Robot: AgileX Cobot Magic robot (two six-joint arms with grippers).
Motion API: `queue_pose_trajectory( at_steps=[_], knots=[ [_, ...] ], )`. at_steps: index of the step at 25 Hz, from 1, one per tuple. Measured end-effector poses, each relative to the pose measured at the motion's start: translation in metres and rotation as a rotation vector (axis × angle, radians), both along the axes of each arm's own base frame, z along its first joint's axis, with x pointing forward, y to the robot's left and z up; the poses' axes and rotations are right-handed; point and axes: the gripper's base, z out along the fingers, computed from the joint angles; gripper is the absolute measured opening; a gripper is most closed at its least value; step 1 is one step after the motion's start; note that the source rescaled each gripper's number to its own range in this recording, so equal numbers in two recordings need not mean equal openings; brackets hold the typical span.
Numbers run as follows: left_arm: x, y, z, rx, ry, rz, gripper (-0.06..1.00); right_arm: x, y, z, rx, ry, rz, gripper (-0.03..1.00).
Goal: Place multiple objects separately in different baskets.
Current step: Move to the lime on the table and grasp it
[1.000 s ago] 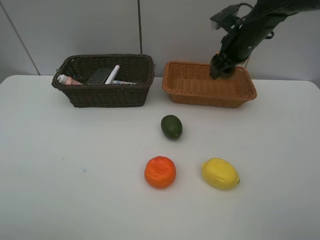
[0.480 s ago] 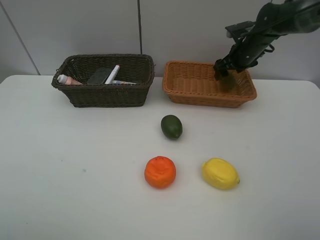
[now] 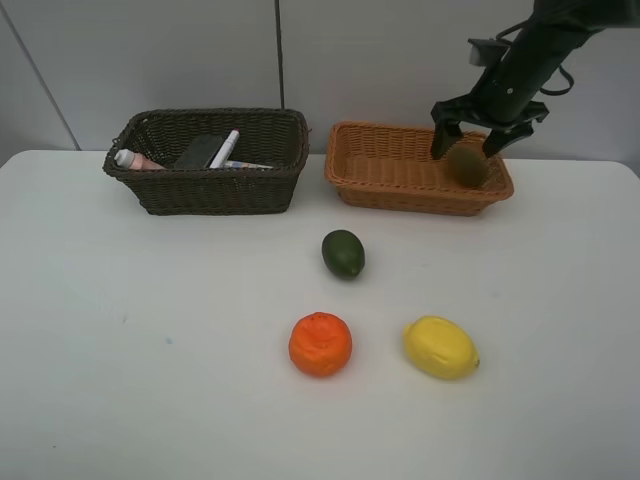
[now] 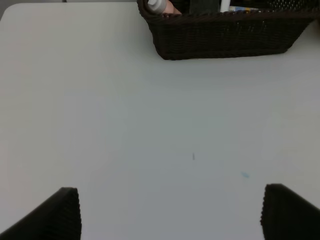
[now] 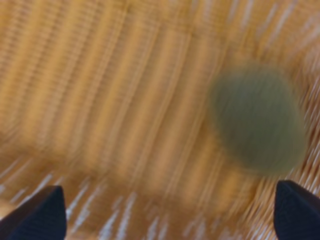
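The dark green lime needs to be sorted into the light orange-tan basket (image 3: 400, 180), so my right gripper should grab it by its rounded middle (image 3: 441, 347) next.
The brown kiwi (image 3: 467, 164) lies in the light orange-tan basket (image 3: 400, 180), at its right end; it shows blurred in the right wrist view (image 5: 257, 120). My right gripper (image 3: 472, 140) is open just above it, fingers spread, holding nothing. The dark brown basket (image 3: 210, 185) holds the small pink bottle (image 3: 130, 160), the dark grey eraser block (image 3: 200, 151) and the white marker (image 3: 224, 148). The green fruit (image 3: 343, 253), orange (image 3: 320, 344) and yellow lemon (image 3: 441, 347) lie on the table. My left gripper (image 4: 170, 212) is open over bare table.
The white table (image 3: 150, 330) runs wide at the left and front. A grey wall stands behind the baskets. The dark basket's side (image 4: 225, 35) shows at the far edge of the left wrist view.
My right gripper swung right over the tan basket and opened. The kiwi has left it and now lies in the basket's right end. The left arm has not moved.
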Motion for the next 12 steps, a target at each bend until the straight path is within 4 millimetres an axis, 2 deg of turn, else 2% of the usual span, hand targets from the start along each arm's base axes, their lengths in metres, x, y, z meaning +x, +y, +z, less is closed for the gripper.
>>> queue_pose_trajectory(
  at_steps=[3, 6, 9, 12],
  knots=[
    [0.0, 0.0, 0.0, 0.0, 0.0, 0.0, 0.94, -0.017, 0.01, 0.004, 0.036, 0.16, -0.067, 0.96],
    [0.0, 0.0, 0.0, 0.0, 0.0, 0.0, 0.94, -0.029, 0.03, -0.004, 0.049, 0.224, -0.097, 0.96],
    [0.0, 0.0, 0.0, 0.0, 0.0, 0.0, 0.94, -0.047, 0.063, -0.015, 0.028, 0.283, -0.038, 0.96],
    [0.0, 0.0, 0.0, 0.0, 0.0, 0.0, 0.94, -0.072, 0.105, -0.025, -0.002, 0.326, 0.054, 0.96]
  ],
)
